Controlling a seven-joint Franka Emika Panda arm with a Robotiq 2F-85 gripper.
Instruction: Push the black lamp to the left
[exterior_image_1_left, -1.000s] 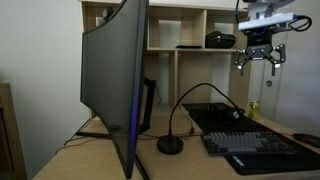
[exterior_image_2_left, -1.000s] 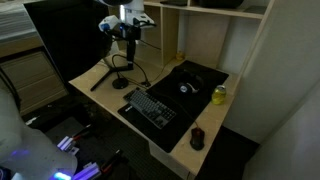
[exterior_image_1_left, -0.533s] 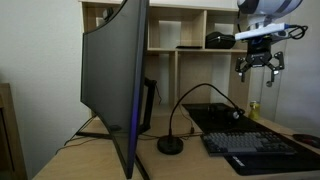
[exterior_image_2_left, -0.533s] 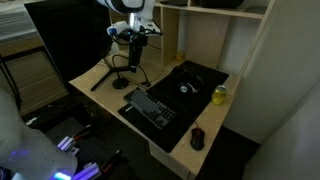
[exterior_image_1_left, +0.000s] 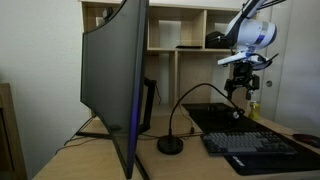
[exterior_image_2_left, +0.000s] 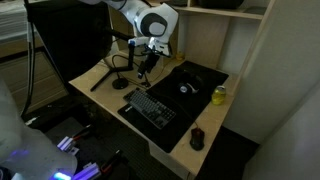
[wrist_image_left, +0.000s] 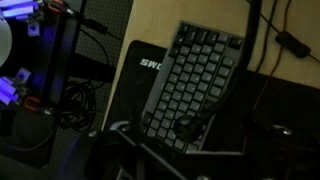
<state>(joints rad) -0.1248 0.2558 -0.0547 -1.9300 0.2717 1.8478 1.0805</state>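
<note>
My gripper grabs the black lamp's narrow head from above next, fingers astride the lamp arm's loose end, to push the lamp sideways over the keyboard (wrist_image_left: 197, 80).
The black lamp has a round disc base (exterior_image_1_left: 170, 146) on the desk beside the monitor and a thin arm (exterior_image_1_left: 204, 88) that arches over to a narrow head above the keyboard. It also shows in the exterior view from above (exterior_image_2_left: 121, 82). My gripper (exterior_image_1_left: 240, 90) hangs just above the head end of the lamp arm, fingers pointing down, open and empty; it also shows in the exterior view from above (exterior_image_2_left: 148, 62). In the wrist view the lamp's head (wrist_image_left: 186, 127) is a dark round shape between my dim fingers (wrist_image_left: 190, 162), over the keyboard (wrist_image_left: 197, 80).
A large curved monitor (exterior_image_1_left: 115, 80) stands to the left of the lamp base. A black keyboard (exterior_image_2_left: 150, 107) and a mouse (exterior_image_2_left: 186, 87) lie on a dark mat. A yellow can (exterior_image_2_left: 219, 95) and a small dark object (exterior_image_2_left: 197, 138) stand near the desk edge. Wooden shelves (exterior_image_1_left: 190, 30) rise behind.
My gripper has come down from shelf height and moved toward the lamp, ending just above its arching arm. The lamp has not moved.
</note>
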